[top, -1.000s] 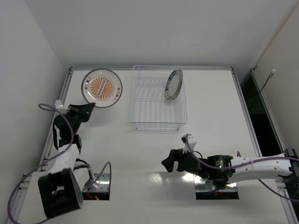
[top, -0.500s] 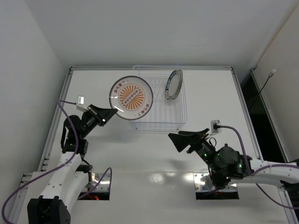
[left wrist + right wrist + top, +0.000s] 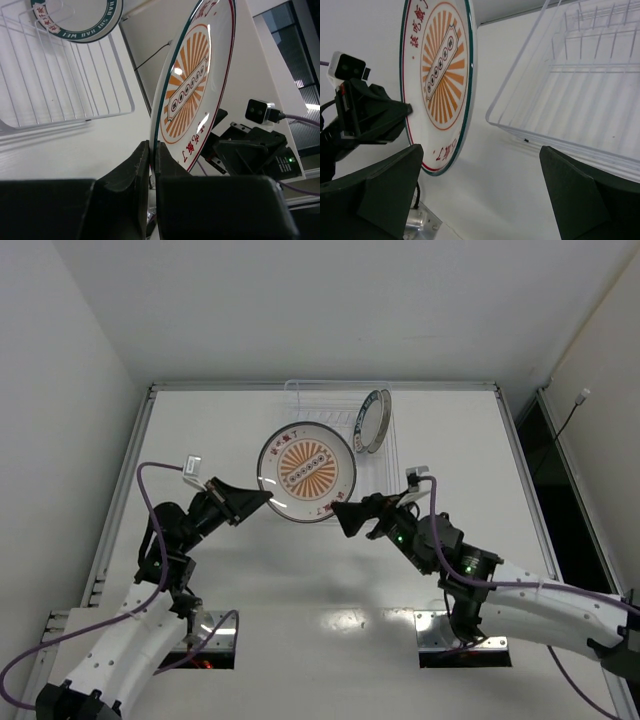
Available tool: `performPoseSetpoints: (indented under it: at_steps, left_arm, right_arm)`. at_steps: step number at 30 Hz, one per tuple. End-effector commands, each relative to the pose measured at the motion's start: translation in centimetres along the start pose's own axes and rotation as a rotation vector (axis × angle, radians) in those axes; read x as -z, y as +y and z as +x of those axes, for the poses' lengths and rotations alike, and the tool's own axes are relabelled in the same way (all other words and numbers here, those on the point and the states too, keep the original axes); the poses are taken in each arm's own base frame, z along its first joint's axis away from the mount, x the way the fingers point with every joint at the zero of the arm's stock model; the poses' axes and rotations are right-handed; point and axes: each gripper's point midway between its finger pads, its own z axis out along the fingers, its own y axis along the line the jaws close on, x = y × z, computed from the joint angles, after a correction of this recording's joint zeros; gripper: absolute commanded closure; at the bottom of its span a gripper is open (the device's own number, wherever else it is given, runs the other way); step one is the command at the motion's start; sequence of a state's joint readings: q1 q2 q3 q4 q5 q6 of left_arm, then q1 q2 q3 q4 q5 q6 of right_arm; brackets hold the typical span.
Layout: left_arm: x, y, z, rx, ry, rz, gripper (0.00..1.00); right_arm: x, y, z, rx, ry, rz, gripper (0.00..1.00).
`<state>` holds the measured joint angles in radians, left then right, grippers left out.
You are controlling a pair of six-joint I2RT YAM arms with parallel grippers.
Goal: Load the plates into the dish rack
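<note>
I need to grab the orange-sunburst plate's free rim [image 3: 351, 490] [image 3: 468, 111] next with my right gripper, opposite my left gripper, to load the plate upright into the dish rack.
The orange-sunburst plate [image 3: 307, 473] hangs tilted in the air in front of the dish rack [image 3: 385, 480], hiding much of it. My left gripper [image 3: 262, 497] is shut on its lower left rim; in the left wrist view the plate [image 3: 192, 85] rises from between my pinched fingers [image 3: 142, 165]. My right gripper [image 3: 345, 512] stands open just below the plate's right edge, apart from it. From the right wrist, the plate [image 3: 437, 75] is left of the rack [image 3: 570, 90], with my right gripper [image 3: 481, 150] empty. A teal-lettered plate [image 3: 373, 421] stands upright in the rack.
A raised metal rim [image 3: 140, 440] borders the white table. Two cut-outs [image 3: 208, 640] sit by the arm bases. A dark gap [image 3: 545, 460] runs along the right side. Purple cables trail from both arms.
My left arm has lifted the sunburst plate from the back left and carried it right, in front of the rack. My right arm has swung up toward it, its jaws still open.
</note>
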<state>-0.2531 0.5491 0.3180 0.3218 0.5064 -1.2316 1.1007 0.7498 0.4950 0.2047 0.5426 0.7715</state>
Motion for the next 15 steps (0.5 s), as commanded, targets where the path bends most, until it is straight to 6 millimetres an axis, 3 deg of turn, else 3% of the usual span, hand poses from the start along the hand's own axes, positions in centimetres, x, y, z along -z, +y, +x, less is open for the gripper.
performPoseSetpoints:
  at_steps: [1,5,9,10,11,12,13,14,15]
  left_arm:
    - [0.1,-3.9,-1.0,-0.029,-0.026,0.101,1.0]
    - [0.4,-4.7,0.0,0.018,0.014,0.148,1.0]
    - [0.5,-5.1,0.9,0.042,0.07,0.196,1.0]
    - [0.5,-5.5,0.9,0.03,0.075,0.217,1.0]
    - [0.5,-5.7,1.1,0.041,0.087,0.225,1.0]
    - [0.5,-5.7,1.3,0.037,0.105,0.233,1.0]
    - [0.5,-5.6,1.5,0.042,0.117,0.227,1.0]
    - [0.2,-5.3,1.5,0.015,0.121,0.208,0.99]
    - [0.2,-6.0,1.2,-0.027,0.131,0.201,0.75]
  right_arm:
    - [-0.8,3.8,-2.4,-0.086,-0.047,-0.218,0.0]
    - [-2.1,5.8,-4.0,-0.059,-0.057,-0.329,0.03]
    - [-3.2,8.1,-4.2,-0.043,-0.025,-0.446,0.24]
    - [-3.6,8.2,-4.4,-0.038,-0.019,-0.451,0.32]
    - [-4.0,8.9,-4.0,-0.033,0.008,-0.477,0.56]
    - [-4.4,8.8,-4.0,-0.029,0.014,-0.477,0.7]
    - [-4.4,9.2,-4.6,-0.03,0.006,-0.482,0.94]
    - [-4.7,9.1,-4.3,-0.028,0.02,-0.473,1.0]
    - [-4.7,9.0,-4.7,-0.03,0.02,-0.449,1.0]
